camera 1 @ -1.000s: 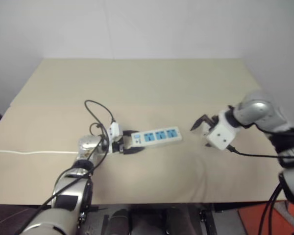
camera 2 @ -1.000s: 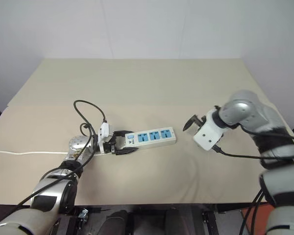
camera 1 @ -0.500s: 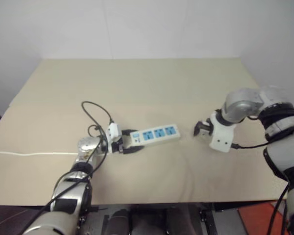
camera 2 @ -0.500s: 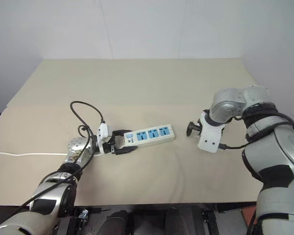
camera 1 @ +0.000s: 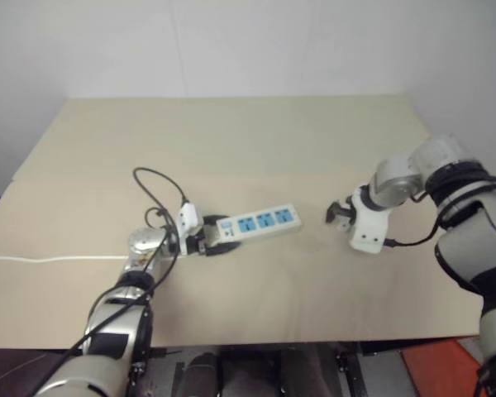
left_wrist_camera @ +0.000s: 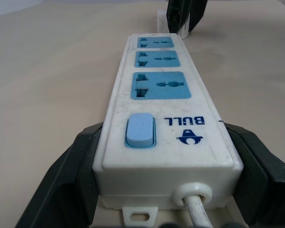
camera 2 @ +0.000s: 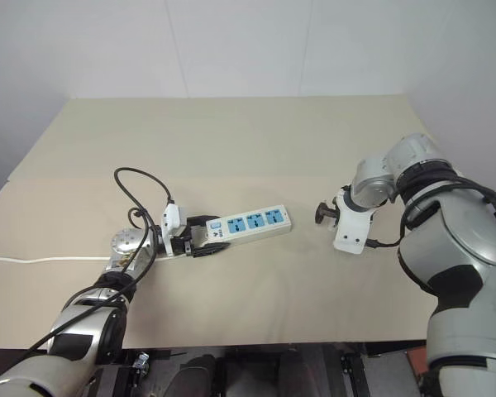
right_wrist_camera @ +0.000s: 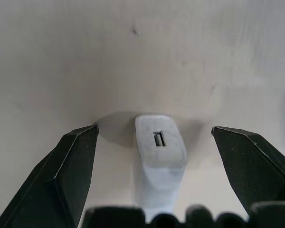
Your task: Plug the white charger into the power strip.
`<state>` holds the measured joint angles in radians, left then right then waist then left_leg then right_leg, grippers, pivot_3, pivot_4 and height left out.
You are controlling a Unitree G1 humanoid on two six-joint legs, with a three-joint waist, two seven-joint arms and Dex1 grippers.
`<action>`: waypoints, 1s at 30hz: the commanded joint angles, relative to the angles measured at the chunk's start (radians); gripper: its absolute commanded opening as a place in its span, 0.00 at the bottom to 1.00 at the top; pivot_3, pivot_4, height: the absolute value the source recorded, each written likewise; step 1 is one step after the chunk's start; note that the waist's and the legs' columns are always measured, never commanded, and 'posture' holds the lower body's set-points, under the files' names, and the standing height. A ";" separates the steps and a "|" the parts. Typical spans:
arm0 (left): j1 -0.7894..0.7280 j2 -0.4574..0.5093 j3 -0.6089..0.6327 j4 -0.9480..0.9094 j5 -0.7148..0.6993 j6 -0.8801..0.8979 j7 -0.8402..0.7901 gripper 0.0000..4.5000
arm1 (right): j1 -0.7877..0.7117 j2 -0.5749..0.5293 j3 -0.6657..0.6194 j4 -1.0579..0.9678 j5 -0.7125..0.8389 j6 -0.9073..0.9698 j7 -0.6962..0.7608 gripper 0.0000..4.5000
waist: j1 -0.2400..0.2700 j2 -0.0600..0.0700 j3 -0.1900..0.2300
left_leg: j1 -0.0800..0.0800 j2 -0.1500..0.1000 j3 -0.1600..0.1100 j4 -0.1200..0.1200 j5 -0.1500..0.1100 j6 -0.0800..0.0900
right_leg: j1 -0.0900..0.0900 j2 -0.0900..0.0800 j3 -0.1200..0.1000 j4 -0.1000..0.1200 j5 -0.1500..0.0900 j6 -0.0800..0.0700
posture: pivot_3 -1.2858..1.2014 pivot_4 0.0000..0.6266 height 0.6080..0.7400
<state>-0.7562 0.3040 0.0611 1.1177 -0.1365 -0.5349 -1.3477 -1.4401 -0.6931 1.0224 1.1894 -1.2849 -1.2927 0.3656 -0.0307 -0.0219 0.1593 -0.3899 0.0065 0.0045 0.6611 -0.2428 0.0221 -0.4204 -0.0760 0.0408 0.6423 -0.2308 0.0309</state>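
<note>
My right gripper reaches the white charger next and grabs the sides of its body, leaving its prongs free to enter a socket (camera 1: 264, 220).
The power strip (camera 1: 260, 222) lies near the middle of the table, a white bar with three blue sockets and a blue switch (left_wrist_camera: 140, 130). My left gripper (camera 1: 212, 238) is shut on its switch end, one black finger (left_wrist_camera: 69, 180) against each long side. The white charger (right_wrist_camera: 160, 147) rests on the table as a small white block with a slot in its top face. My right gripper (camera 2: 324, 213) points steeply down over it. It is open, its fingers (right_wrist_camera: 61, 180) wide apart on either side of the charger and not touching it.
The strip's thin white cord (camera 1: 50, 258) runs off the table's left edge. A black cable (camera 1: 157, 186) loops above my left wrist. The beige table (camera 1: 231, 141) ends at a white wall behind. About a third of the strip's length of bare tabletop separates the strip from my right gripper.
My right gripper has rolled at the wrist, tipped more steeply down and sunk slightly toward the table. The left gripper and the power strip have shifted slightly toward the back, the strip's right end most.
</note>
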 commanded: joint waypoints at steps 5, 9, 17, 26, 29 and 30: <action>0.000 -0.008 -0.003 -0.032 -0.013 0.007 -0.007 0.73 | -0.060 0.025 0.071 0.038 -0.070 0.013 -0.131 1.00 | -0.001 0.000 0.000 | 0.000 0.000 0.000 0.000 0.000 0.000 | 0.000 0.000 0.000 0.000 0.000 0.000 | 0.52 0.24 1.00; 0.009 -0.005 0.001 -0.040 -0.018 0.009 -0.006 0.73 | -0.072 0.035 0.096 0.053 -0.085 0.016 -0.173 1.00 | -0.003 0.000 0.000 | 0.000 0.000 0.000 0.000 0.000 0.000 | 0.000 0.000 0.000 0.000 0.000 0.000 | 0.52 0.24 1.00; 0.035 -0.009 -0.002 -0.064 -0.024 0.013 -0.004 0.73 | -0.083 0.043 0.144 0.071 -0.116 0.022 -0.238 0.92 | -0.008 0.001 0.000 | 0.000 0.000 0.000 0.000 0.000 0.000 | 0.000 0.000 0.000 0.001 0.000 0.000 | 0.52 0.24 1.00; 0.044 -0.008 -0.015 -0.089 -0.032 0.048 -0.037 0.73 | -0.091 0.051 0.180 0.070 -0.141 0.028 -0.316 0.27 | -0.010 0.001 -0.001 | 0.001 0.000 0.000 0.000 0.000 0.000 | 0.000 0.000 0.000 0.001 0.000 0.000 | 0.52 0.24 1.00; 0.044 -0.009 -0.011 -0.098 -0.039 0.056 -0.035 0.73 | -0.091 0.044 0.174 0.082 -0.125 0.023 -0.307 0.25 | -0.010 0.001 -0.001 | 0.001 0.000 0.000 0.000 0.000 0.000 | 0.000 0.000 0.000 0.001 0.000 0.000 | 0.52 0.24 1.00; 0.042 -0.008 -0.010 -0.099 -0.040 0.059 -0.037 0.73 | -0.091 0.041 0.169 0.086 -0.117 0.023 -0.296 0.25 | -0.010 0.001 -0.001 | 0.000 0.000 0.000 0.000 0.000 0.000 | 0.000 0.000 0.000 0.001 0.000 0.000 | 0.52 0.24 1.00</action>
<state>-0.7122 0.3037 0.0549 1.0394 -0.1597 -0.4798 -1.3766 -1.4960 -0.6382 1.2033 1.2658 -1.4124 -1.2762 0.0613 -0.0407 -0.0207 0.1586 -0.3894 0.0062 0.0043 0.6608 -0.2428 0.0221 -0.4206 -0.0760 0.0411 0.6436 -0.2308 0.0309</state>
